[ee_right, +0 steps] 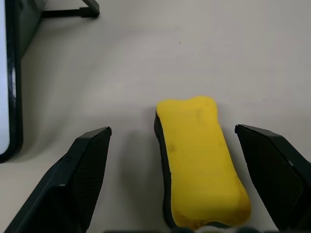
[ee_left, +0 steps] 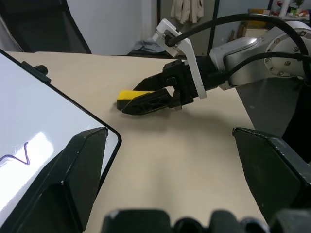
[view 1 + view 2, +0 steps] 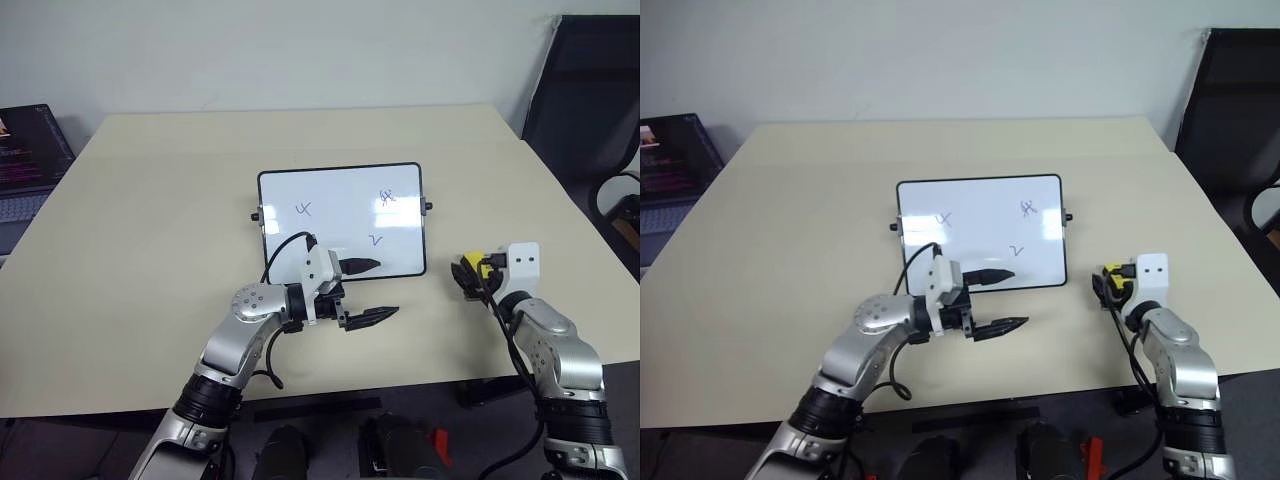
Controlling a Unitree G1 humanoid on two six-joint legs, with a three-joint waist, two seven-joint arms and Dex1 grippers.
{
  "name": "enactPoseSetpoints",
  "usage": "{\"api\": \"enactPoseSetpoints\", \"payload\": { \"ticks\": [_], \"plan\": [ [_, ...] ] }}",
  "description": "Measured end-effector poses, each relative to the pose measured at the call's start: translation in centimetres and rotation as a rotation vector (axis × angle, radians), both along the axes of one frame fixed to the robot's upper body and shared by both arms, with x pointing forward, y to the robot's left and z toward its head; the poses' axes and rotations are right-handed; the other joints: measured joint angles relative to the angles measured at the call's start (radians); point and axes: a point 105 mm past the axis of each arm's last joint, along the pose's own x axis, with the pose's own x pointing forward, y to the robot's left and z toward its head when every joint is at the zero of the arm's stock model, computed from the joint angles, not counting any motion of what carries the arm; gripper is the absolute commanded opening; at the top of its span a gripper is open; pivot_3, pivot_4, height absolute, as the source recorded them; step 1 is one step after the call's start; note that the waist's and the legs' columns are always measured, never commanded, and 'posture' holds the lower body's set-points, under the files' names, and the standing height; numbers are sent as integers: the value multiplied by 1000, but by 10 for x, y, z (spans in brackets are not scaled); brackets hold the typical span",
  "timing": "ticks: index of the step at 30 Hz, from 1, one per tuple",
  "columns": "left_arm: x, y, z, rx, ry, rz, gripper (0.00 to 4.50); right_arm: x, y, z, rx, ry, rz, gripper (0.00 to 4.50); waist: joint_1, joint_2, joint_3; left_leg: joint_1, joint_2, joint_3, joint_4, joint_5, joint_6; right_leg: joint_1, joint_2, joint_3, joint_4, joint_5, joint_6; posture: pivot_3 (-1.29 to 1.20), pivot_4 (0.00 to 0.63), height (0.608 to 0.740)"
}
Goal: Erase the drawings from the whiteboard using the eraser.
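My right gripper's fingers are beside the yellow eraser's long sides, so they would hold it if they closed now.
The whiteboard (image 3: 340, 190) stands at the middle of the table, with three drawings on it: one on its left part (image 3: 304, 209), one at its upper right (image 3: 388, 197) and one at its lower right (image 3: 376, 240). My left gripper (image 3: 372, 290) is open and points right, one finger over the board's near edge and the other over bare table. The yellow eraser (image 1: 199, 155) lies on the table to the right of the board. My right gripper (image 3: 466, 274) is open, and its fingers (image 1: 87, 165) stand on either side of the eraser without touching it.
The beige table (image 3: 150, 250) has bare surface all around the board. A laptop (image 3: 25, 150) sits off the table's left side. A dark chair (image 3: 590, 100) stands beyond the right edge. The front edge runs close beneath both arms.
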Motion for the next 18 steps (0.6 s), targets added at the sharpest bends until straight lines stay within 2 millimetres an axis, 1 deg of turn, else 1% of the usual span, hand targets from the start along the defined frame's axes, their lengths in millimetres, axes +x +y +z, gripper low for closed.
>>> {"api": "enactPoseSetpoints", "payload": {
  "ticks": [4,12,14,15,16,18],
  "plan": [
    [2,-1,1,-3,9,15,4500,3,-2,-2,2,8,-11,4460,0,0,0,0,0,0,0,0,0,0,0,0,0,0,0,0,150,740],
    [1,-2,5,-12,-10,25,4500,5,-3,1,0,-8,-20,4460,0,0,0,0,0,0,0,0,0,0,0,0,0,0,0,0,150,740],
    [1,-2,5,-11,-11,26,4500,5,-3,1,0,-9,-20,4090,0,0,0,0,0,0,0,0,0,0,0,0,0,0,0,0,150,740],
    [2,-2,5,-12,-11,27,4500,5,-3,1,0,-9,-21,3830,0,0,0,0,0,0,0,0,0,0,0,0,0,0,0,0,150,740],
    [2,-2,5,-12,-11,27,4500,5,-3,1,-1,-9,-22,3546,0,0,0,0,0,0,0,0,0,0,0,0,0,0,0,0,150,740],
    [2,-2,5,-13,-12,28,4500,6,-3,1,-2,-10,-26,2769,0,0,0,0,0,0,0,0,0,0,0,0,0,0,0,0,150,740]
  ]
}}
